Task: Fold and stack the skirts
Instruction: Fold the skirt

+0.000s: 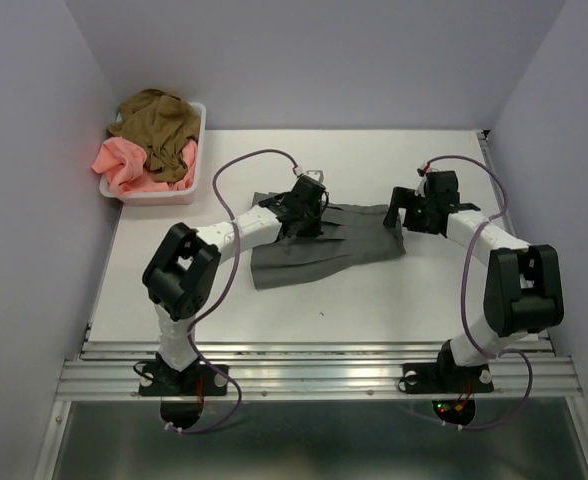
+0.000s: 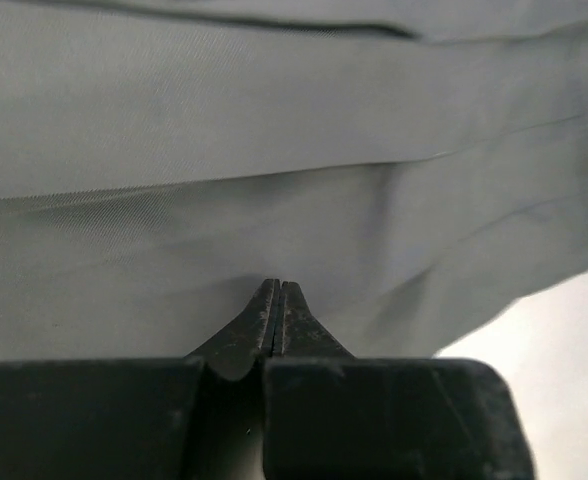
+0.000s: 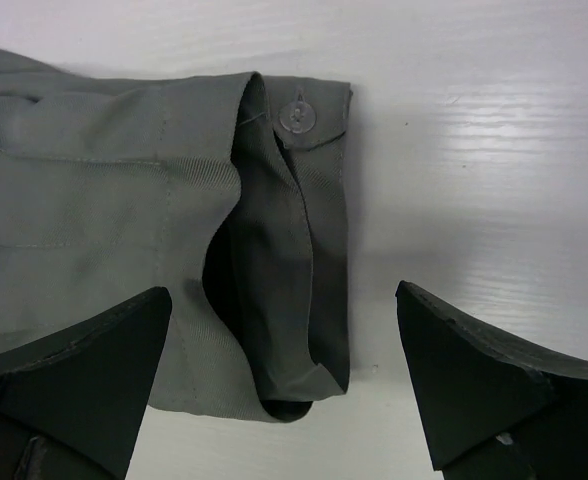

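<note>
The grey skirt (image 1: 324, 245) will be grabbed next by its buttoned waistband end (image 1: 398, 232) with my right gripper, fingers on either side of the waistband, to fold that end over.
The grey skirt (image 1: 324, 245) lies spread flat in the middle of the table. My left gripper (image 1: 304, 205) is at its middle. In the left wrist view its jaws are pressed together at the cloth (image 2: 274, 150), with creases running to the gripper (image 2: 277, 290). My right gripper (image 1: 406, 212) is open at the skirt's right end, its fingers either side of the buttoned waistband (image 3: 314, 130) and not touching it. The olive-brown skirt (image 1: 159, 125) and the salmon-pink skirt (image 1: 124, 165) lie crumpled in the basket.
The white basket (image 1: 159, 195) stands at the far left corner of the white table (image 1: 374, 290). Purple walls close in the left, back and right sides. A metal rail (image 1: 314, 375) runs along the near edge by the arm bases.
</note>
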{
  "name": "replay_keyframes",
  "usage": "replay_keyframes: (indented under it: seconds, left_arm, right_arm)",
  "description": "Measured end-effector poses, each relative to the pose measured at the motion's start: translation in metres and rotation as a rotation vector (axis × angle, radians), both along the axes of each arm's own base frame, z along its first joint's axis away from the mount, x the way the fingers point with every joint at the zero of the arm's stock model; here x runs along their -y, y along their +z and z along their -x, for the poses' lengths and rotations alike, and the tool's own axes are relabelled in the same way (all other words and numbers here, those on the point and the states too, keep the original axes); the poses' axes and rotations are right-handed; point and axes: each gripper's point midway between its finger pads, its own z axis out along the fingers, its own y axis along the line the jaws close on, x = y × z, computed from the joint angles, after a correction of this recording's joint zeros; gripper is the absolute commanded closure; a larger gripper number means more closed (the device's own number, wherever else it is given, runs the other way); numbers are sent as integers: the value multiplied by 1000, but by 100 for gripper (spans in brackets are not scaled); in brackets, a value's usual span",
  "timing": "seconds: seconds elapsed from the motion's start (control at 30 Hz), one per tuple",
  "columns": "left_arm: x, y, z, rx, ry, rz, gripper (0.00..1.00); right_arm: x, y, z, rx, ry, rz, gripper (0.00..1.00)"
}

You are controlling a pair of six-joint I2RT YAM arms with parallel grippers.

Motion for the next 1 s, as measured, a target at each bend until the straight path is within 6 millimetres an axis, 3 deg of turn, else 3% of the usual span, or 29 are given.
replay_keyframes:
  seconds: [0.13,0.3,0.4,0.53,0.6,0.63,0.73,0.87,1.0]
  left_arm:
    - [-7,-30,5,-54,-15,-67,100]
    - [-7,-47,3,-72,-32,-86,100]
    - [-6,-60,3,-84,-36,-97,100]
    - [-4,-66,3,-84,-41,-89,100]
    - [-3,-67,2,-81,-43,-82,100]
    - [-2,-67,2,-79,-44,-78,100]
    - [1,-67,0,-72,-45,-62,100]
    - [5,-67,-2,-65,-46,-44,100]
    - [11,-67,-5,-60,-51,-17,100]
  right_arm:
    - [-8,-21,5,-71,14,-59,0]
    - [-20,-37,12,-134,45,-116,1]
    - [-23,-41,12,-141,56,-134,9]
    - [-27,-42,12,-143,75,-154,33]
    - [-29,-44,14,-151,90,-169,50]
    - [-31,-45,14,-154,101,-176,67]
    - [-34,-50,22,-193,114,-192,87]
    - [-32,-49,26,-218,111,-185,99]
    - [-29,-28,22,-187,99,-166,99]
